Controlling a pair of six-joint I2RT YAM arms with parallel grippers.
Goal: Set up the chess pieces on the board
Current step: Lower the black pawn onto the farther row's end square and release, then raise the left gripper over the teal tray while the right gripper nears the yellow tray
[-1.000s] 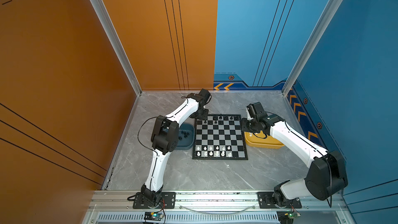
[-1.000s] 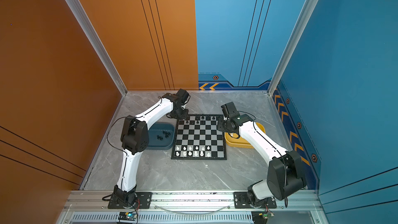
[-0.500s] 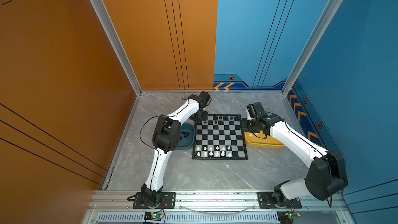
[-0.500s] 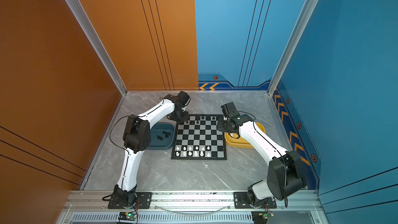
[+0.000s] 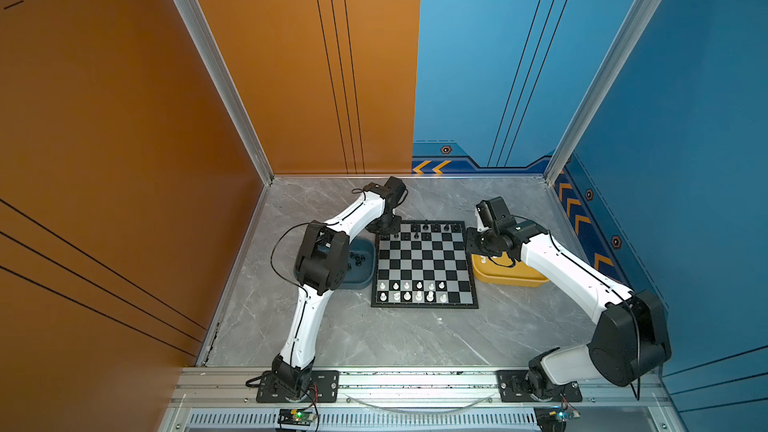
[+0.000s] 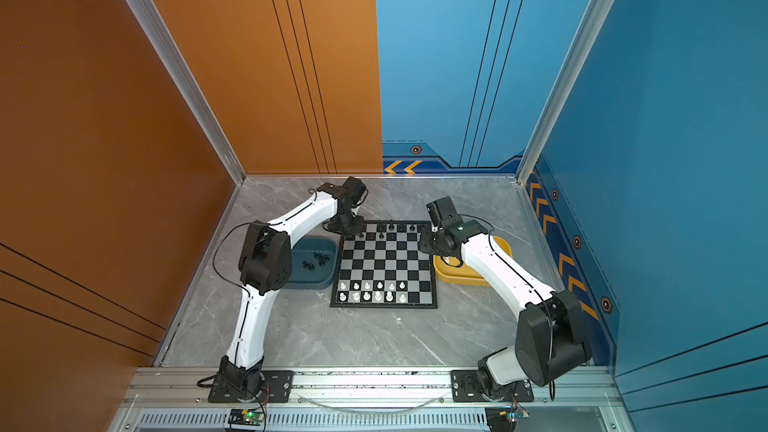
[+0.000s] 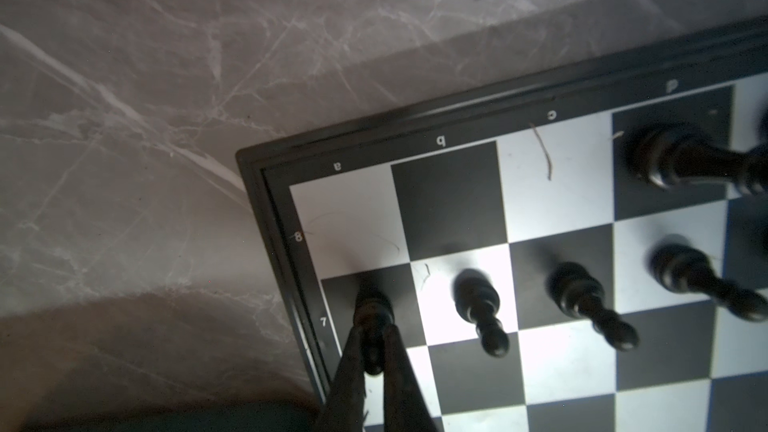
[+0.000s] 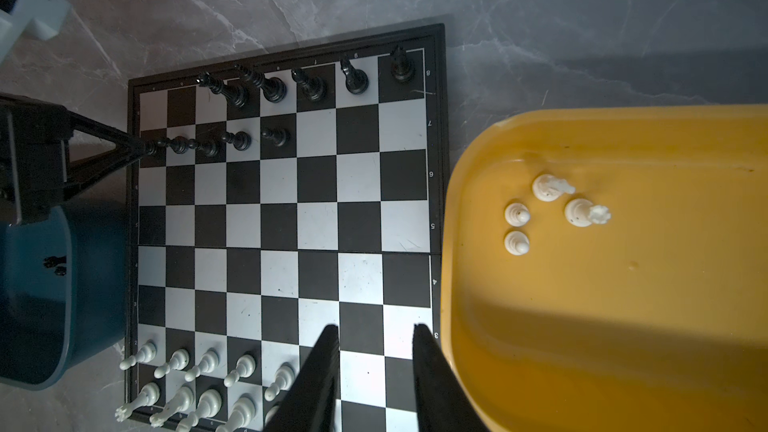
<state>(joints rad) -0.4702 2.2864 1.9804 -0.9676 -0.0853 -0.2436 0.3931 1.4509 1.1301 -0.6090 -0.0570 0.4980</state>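
The black pawn's base is over the flat dark edge square and the pawn would end standing there, so it is now time to open my left gripper.
The board [image 5: 424,263] [image 6: 386,261] lies mid-table. Black chess pieces [image 5: 435,227] stand along its far rows and white ones [image 5: 415,290] along its near two rows. My left gripper [image 7: 372,332] [image 5: 394,234] is at the far left corner, shut on a black pawn [image 7: 372,311]. That pawn is over the dark edge square beside the "7" mark, in line with other black pawns [image 7: 480,305]. My right gripper [image 8: 376,328] [image 5: 471,243] hangs open and empty over the board's right edge.
A dark teal tray [image 5: 361,280] left of the board holds several black pieces [image 5: 357,259]. A yellow tray [image 5: 511,278] [image 8: 623,326] right of the board, under my right arm, holds several white pieces [image 8: 552,209]. Walls enclose the grey marble table [image 5: 374,338].
The left arm's elbow has shifted slightly while its gripper stays at the board's far left corner. The right arm has not moved.
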